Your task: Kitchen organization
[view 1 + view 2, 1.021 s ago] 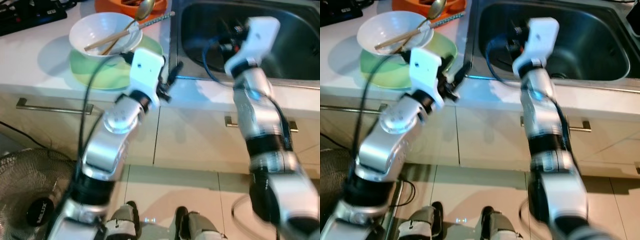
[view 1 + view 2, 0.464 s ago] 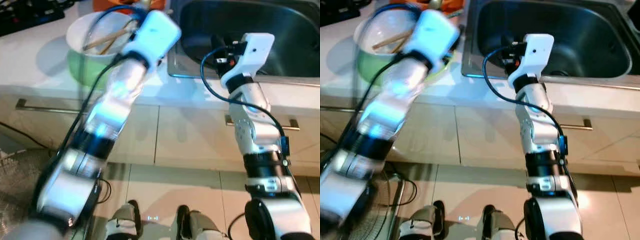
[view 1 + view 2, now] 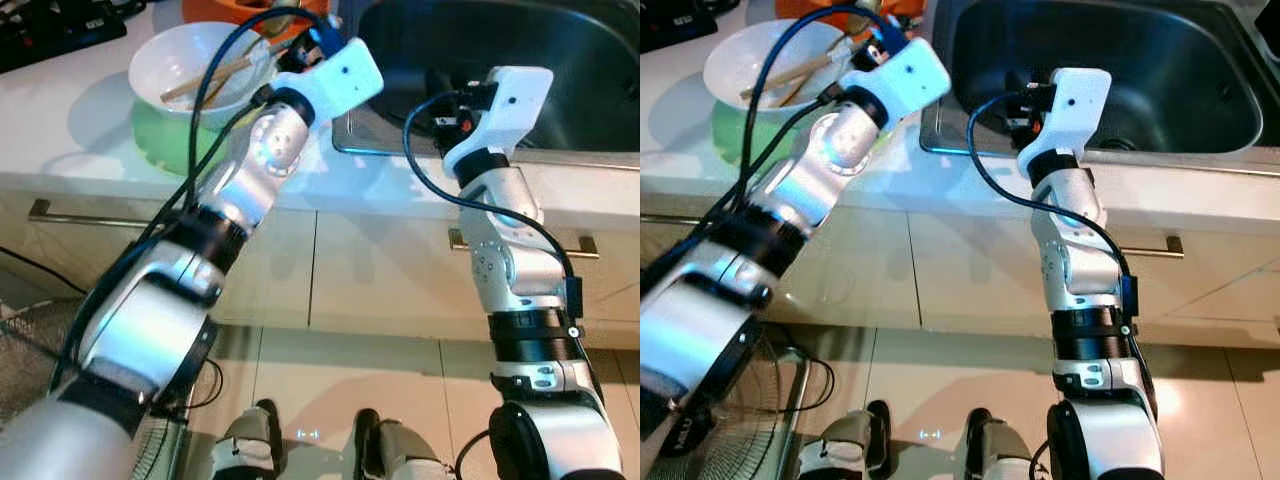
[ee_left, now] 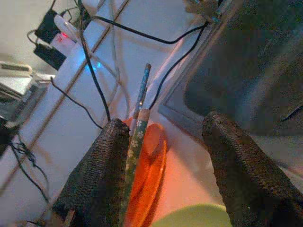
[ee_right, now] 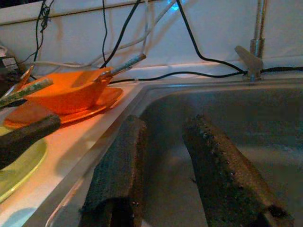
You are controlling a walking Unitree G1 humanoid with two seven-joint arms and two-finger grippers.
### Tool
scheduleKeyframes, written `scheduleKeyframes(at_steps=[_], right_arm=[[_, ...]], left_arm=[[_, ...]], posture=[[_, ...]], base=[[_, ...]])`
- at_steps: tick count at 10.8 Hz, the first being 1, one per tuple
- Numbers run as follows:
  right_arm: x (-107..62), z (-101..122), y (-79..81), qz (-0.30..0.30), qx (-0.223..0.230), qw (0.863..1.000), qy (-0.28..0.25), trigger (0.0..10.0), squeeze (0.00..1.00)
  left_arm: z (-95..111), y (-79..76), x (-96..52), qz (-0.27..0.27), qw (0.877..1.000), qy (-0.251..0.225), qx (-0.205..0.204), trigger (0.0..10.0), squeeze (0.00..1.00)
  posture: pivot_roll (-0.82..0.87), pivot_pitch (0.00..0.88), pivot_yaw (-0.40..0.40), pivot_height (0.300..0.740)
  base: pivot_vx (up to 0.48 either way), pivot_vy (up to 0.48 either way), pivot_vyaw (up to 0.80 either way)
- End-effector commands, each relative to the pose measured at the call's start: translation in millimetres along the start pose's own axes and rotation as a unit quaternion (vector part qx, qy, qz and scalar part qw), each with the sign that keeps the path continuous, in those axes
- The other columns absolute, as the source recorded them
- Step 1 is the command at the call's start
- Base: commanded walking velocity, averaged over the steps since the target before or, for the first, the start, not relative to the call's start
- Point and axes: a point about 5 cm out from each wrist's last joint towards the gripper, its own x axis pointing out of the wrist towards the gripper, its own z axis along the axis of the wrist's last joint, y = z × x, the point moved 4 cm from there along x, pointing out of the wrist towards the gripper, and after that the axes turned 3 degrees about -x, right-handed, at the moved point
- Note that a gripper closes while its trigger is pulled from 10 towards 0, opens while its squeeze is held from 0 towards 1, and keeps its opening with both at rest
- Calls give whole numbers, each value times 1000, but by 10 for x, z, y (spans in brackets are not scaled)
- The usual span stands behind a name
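Observation:
The left gripper grabs the chopstick by its patterned end above the white bowl's rim (image 4: 134, 150) next, since its plain end lies down inside the white bowl.
A white bowl (image 3: 190, 70) holding chopsticks sits on a green plate (image 3: 160, 140) on the counter. Behind it an orange bowl (image 5: 66, 92) rests on an orange plate (image 4: 151, 175). My left gripper (image 4: 166, 122) is open above that plate's edge, with a patterned chopstick (image 4: 137, 142) lying along one finger (image 4: 99, 179). Beside it, my right gripper (image 5: 166, 120) is open with nothing between its fingers, low over the near left corner of the steel sink (image 3: 520, 40).
Black cables and a power strip (image 4: 57, 38) run along the back wall. A tap (image 5: 255, 47) stands behind the sink. Cupboard fronts with handles (image 3: 60, 210) lie below the counter, and a floor fan (image 3: 700, 420) stands at lower left.
My left arm swung up from the counter's front edge and reached the chopsticks' handles at the bowl's right side. My right arm drew back towards the sink's front edge, then held still.

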Motion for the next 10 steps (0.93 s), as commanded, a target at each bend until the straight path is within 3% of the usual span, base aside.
scheduleKeyframes(at_steps=[1, 4, 7, 8, 9, 10], right_arm=[[-33, 2, -46, -9, 1, 1000, 1, 10000, 0], [-43, 10, -56, -12, 2, 1000, 3, 10000, 0], [-51, 10, -57, -12, 1, 1000, 4, 10000, 0], [-54, 8, -60, -13, 1, 1000, 5, 10000, 0], [-59, 7, -64, -15, 0, 1000, 6, 10000, 0], [-66, -2, -74, -16, -1, 1000, 8, 10000, 0]], left_arm=[[88, 22, 40, 6, 1000, -15, 23, 10000, 0], [46, 120, 145, 30, 998, 9, 46, 10000, 0], [-41, 99, 166, 22, 998, 37, 49, 10000, 0], [-56, 109, 172, 28, 997, 45, 48, 1608, 0], [-55, 113, 177, 31, 997, 47, 49, 0, 0], [-58, 93, 176, 30, 997, 48, 49, 0, 0]], posture=[[105, 248, -6, 740], [99, 247, -8, 740], [95, 246, -7, 740], [88, 246, -5, 740], [85, 246, -3, 740], [82, 248, -2, 740]], base=[[0, 0, 0], [0, 0, 0], [0, 0, 0], [0, 0, 0], [0, 0, 0], [0, 0, 0]])
